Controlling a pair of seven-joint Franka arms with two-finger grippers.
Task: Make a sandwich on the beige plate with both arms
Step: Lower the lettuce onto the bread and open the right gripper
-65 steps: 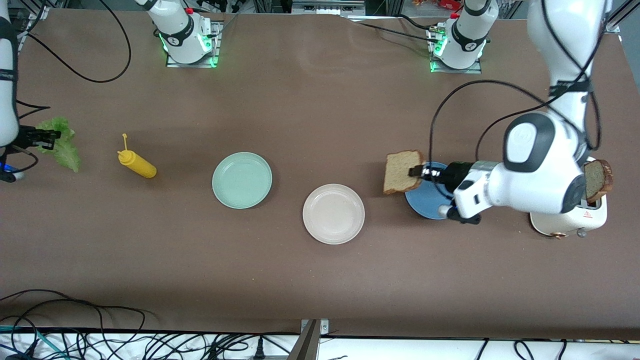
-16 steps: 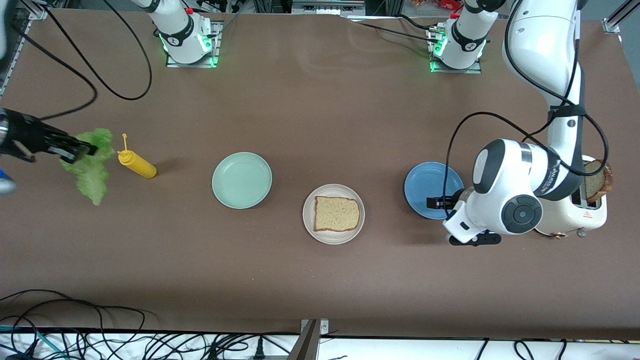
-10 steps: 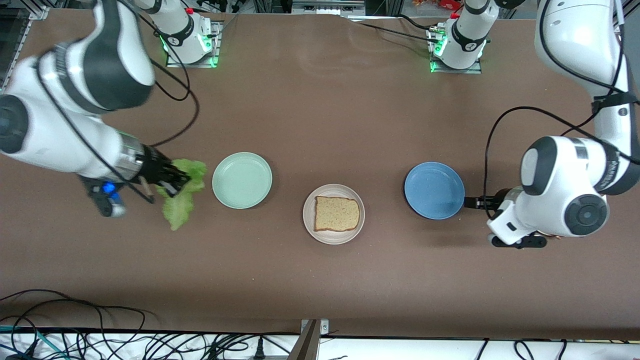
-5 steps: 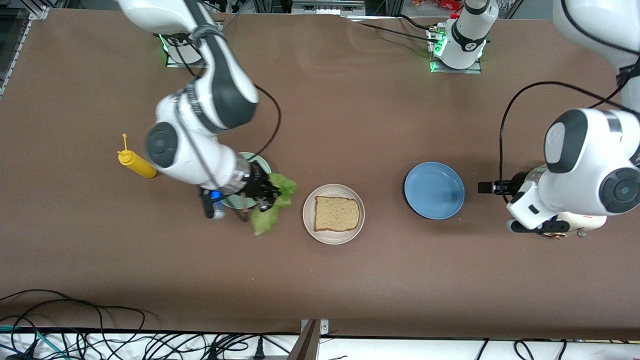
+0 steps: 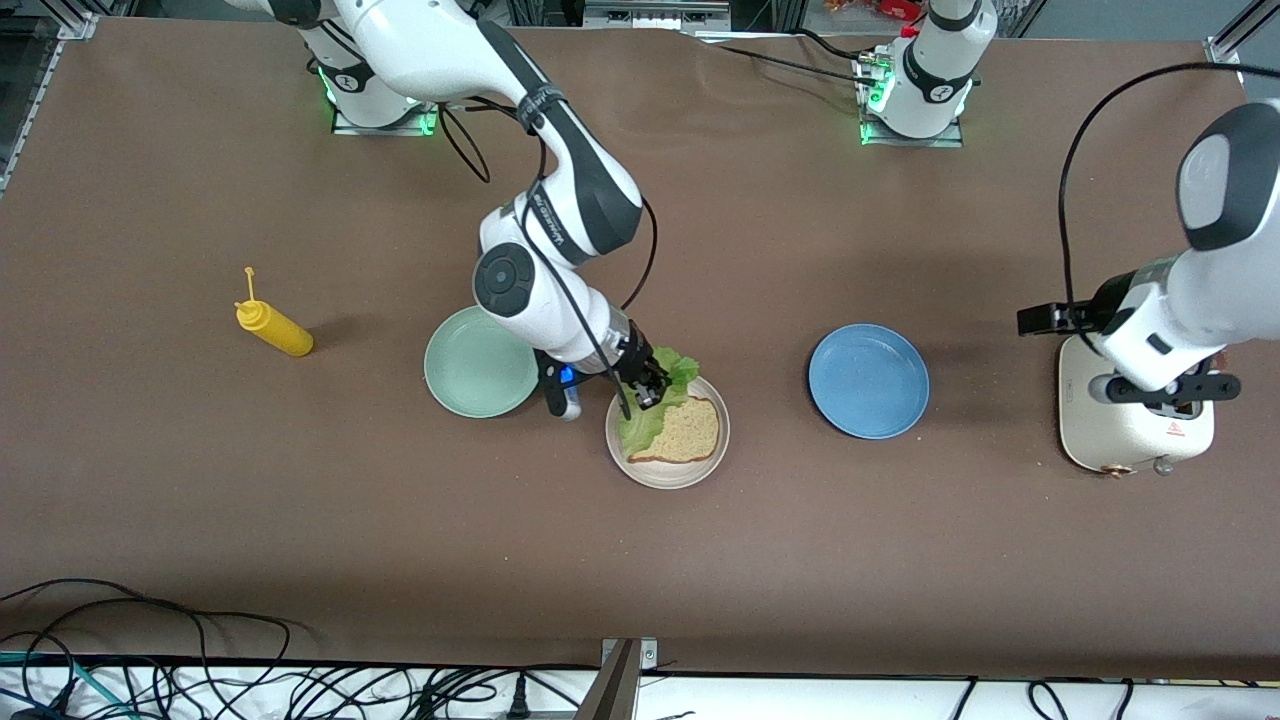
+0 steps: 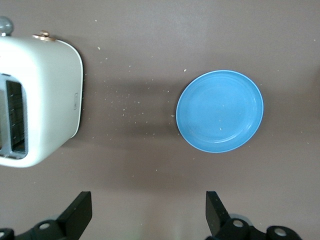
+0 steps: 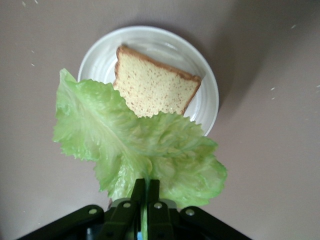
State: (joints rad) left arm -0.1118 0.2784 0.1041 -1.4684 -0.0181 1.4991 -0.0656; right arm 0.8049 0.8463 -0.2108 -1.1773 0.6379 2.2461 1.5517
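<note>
I need to keep holding the lettuce with my right gripper and lower it about 9 cm, onto the bread slice, before I let go, because the lettuce is still above the plate's rim in the right wrist view.
One brown speckled bread slice [image 5: 690,432] lies flat on the beige plate [image 5: 667,478]. My right gripper [image 5: 648,386] is shut on a ruffled green lettuce leaf [image 5: 645,422] and holds it over the plate edge toward the right arm's end, partly covering the slice. The right wrist view shows the gripper [image 7: 146,192] pinching the lettuce [image 7: 135,145] at its stem, with the slice [image 7: 155,90] and plate [image 7: 206,107] below. My left gripper [image 5: 1032,320] is open and empty over the table between the blue plate and the toaster; it also shows in the left wrist view [image 6: 147,217]. A second slice sits in the toaster, mostly hidden by my left arm.
A blue plate [image 5: 868,380] [image 6: 220,111] lies beside the beige plate, toward the left arm's end. A white toaster [image 5: 1120,430] [image 6: 40,100] stands past it. A mint green plate [image 5: 470,365] and a yellow squeeze bottle [image 5: 272,328] lie toward the right arm's end.
My right arm has carried the lettuce from over the mint green plate to over the beige plate. My left arm has drawn back toward the toaster.
</note>
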